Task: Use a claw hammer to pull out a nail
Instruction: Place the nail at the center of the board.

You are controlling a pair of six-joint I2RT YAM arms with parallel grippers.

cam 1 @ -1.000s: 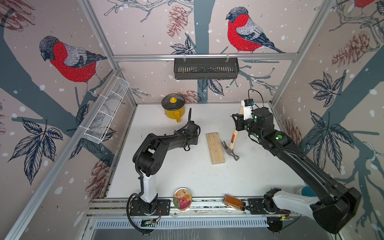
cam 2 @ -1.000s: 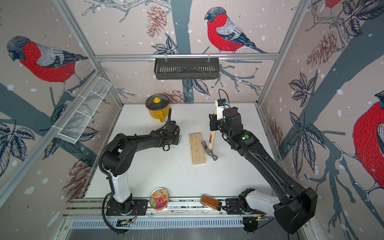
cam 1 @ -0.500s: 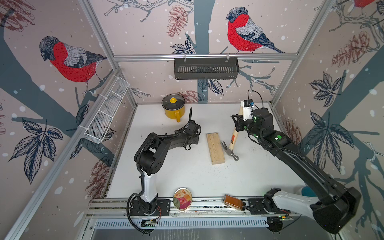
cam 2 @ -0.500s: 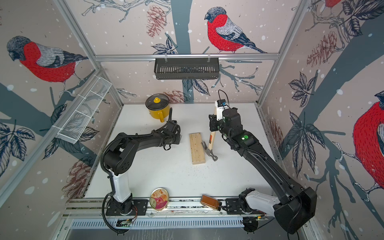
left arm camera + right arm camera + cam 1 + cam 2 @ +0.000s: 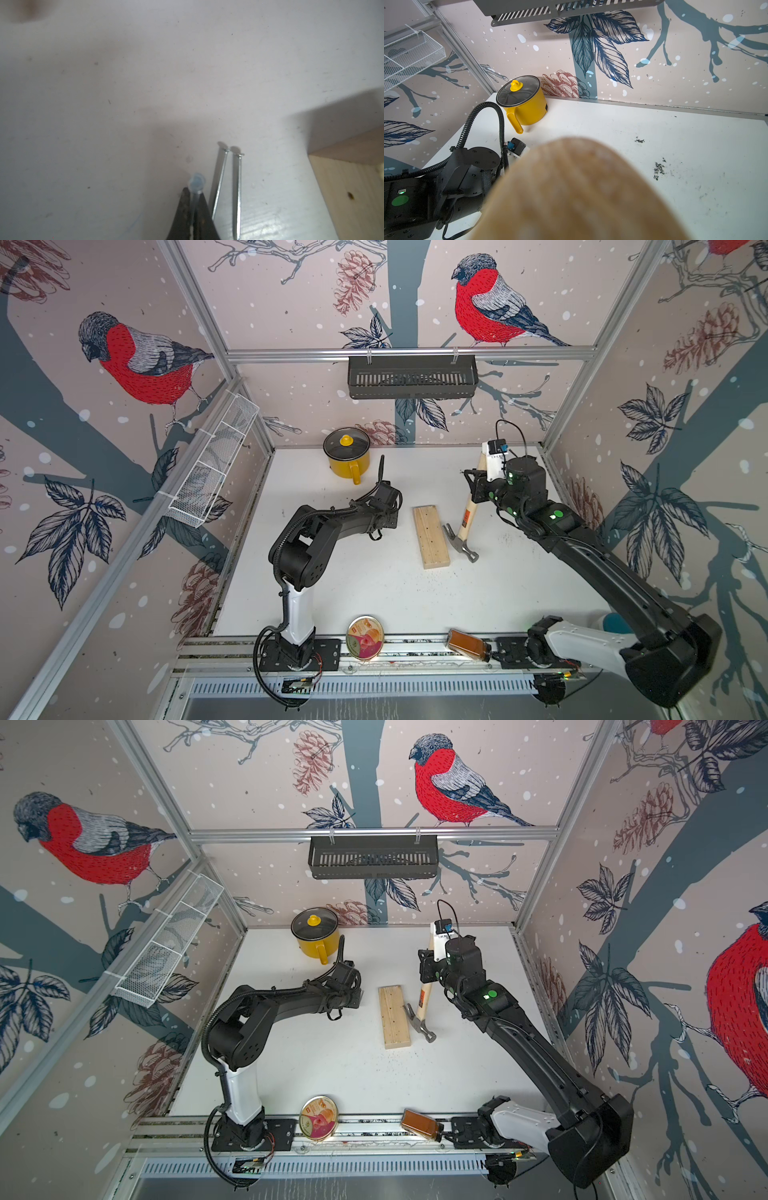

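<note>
The nail is low above the flat table beside two loose nails and would come to rest there, so it is time for my left gripper to release it now.
The claw hammer [image 5: 464, 526] stands tilted just right of a pale wooden block [image 5: 431, 536] in both top views, its grey head [image 5: 417, 1025] down on the white table. My right gripper [image 5: 478, 486] is shut on its wooden handle, high on the shaft. In the right wrist view the blurred butt of the handle [image 5: 571, 187] hides the jaws. My left gripper [image 5: 195, 192] is shut on a nail [image 5: 196, 182], whose round head pokes out past the dark fingertips [image 5: 204, 204]. The left arm [image 5: 384, 510] hangs left of the block.
Two loose nails [image 5: 220, 180] lie side by side on the table beside the left gripper, near the block's corner [image 5: 353, 187]. A yellow lidded pot [image 5: 347, 456] stands at the back. A round tin [image 5: 365, 637] and a brown jar [image 5: 465, 644] rest on the front rail.
</note>
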